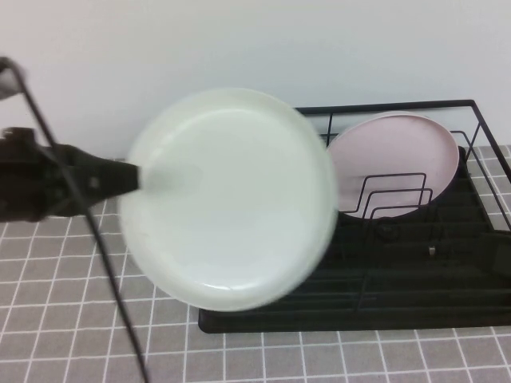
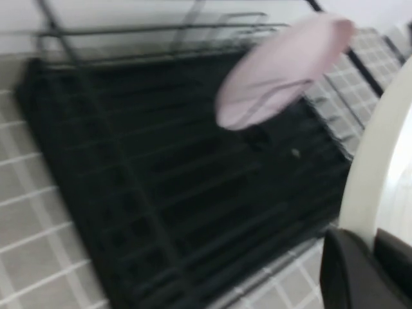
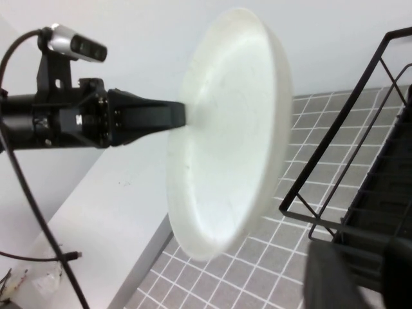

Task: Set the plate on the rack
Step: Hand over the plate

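Observation:
My right gripper grabs the plate's thin free rim (image 1: 331,195) across from my left gripper next, since the white plate's side (image 1: 227,199) is too wide for the fingers.
The white plate (image 1: 227,199) is held up in the air, facing the camera, over the left end of the black wire rack (image 1: 399,295). My left gripper (image 1: 140,177) is shut on the plate's left rim. In the left wrist view the plate's edge (image 2: 380,148) rises between the left gripper's (image 2: 373,257) jaws, with the rack (image 2: 161,180) below. The right wrist view shows the plate (image 3: 225,129) side-on, the left gripper (image 3: 180,116) on it, and the rack's corner (image 3: 341,167). My right gripper (image 3: 364,277) is open and empty beside the rack; its tip shows at the high view's right edge.
A pale pink plate (image 1: 399,159) leans upright in the rack's back right dividers; it also shows in the left wrist view (image 2: 283,71). A cable (image 1: 96,239) hangs from the left arm over the grey tiled table (image 1: 64,319). A white wall stands behind.

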Motion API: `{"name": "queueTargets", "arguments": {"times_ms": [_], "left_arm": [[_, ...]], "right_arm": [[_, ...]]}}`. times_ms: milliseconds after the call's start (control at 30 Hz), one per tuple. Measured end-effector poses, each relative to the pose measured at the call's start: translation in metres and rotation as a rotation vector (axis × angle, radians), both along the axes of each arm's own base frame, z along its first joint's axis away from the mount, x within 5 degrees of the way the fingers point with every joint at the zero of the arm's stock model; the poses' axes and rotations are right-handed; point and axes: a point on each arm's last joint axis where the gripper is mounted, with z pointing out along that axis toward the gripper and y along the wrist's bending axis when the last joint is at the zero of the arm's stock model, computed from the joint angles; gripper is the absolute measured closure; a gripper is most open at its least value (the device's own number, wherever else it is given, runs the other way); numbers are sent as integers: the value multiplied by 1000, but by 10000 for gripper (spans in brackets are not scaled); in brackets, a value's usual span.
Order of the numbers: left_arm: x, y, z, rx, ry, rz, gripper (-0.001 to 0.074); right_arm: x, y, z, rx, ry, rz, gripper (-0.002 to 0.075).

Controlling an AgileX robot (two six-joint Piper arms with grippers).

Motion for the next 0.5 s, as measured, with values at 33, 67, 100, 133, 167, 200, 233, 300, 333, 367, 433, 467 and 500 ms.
{"name": "queueTargets", "arguments": {"times_ms": [33, 67, 100, 133, 167, 200, 233, 300, 333, 367, 433, 467, 500], "left_arm": [[-2, -7, 0, -1, -1, -24, 735], [-3, -13, 0, -3, 0, -47, 735], [-5, -20, 0, -4, -2, -68, 735], [-6, -26, 1, -7, 0, -81, 735], [-8, -32, 1, -6, -4, -91, 735], [-8, -36, 1, -5, -13, -93, 735], [-9, -41, 1, -6, -19, -99, 735], [-10, -48, 2, -9, -29, -104, 735], [-11, -52, 2, -8, -36, -108, 735], [-12, -54, 3, -9, -38, -112, 735], [-13, -58, 2, -8, -36, -120, 735], [-14, -58, 2, -5, -32, -123, 735], [-14, -59, 2, -4, -28, -122, 735]], "right_arm": [[0, 0, 0, 0, 0, 0, 429], [0, 0, 0, 0, 0, 0, 394], [0, 0, 0, 0, 0, 0, 363], [0, 0, 0, 0, 0, 0, 342], [0, 0, 0, 0, 0, 0, 324], [0, 0, 0, 0, 1, 0, 314], [0, 0, 0, 0, 2, 0, 312], [4, 1, -2, 0, 18, 3, 312], [4, 1, -3, 2, 28, 12, 312], [7, 2, -4, 1, 39, 23, 312], [12, 4, -5, 1, 60, 54, 312], [14, 6, -5, 2, 72, 68, 312], [18, 7, -4, 1, 80, 78, 312]]}}
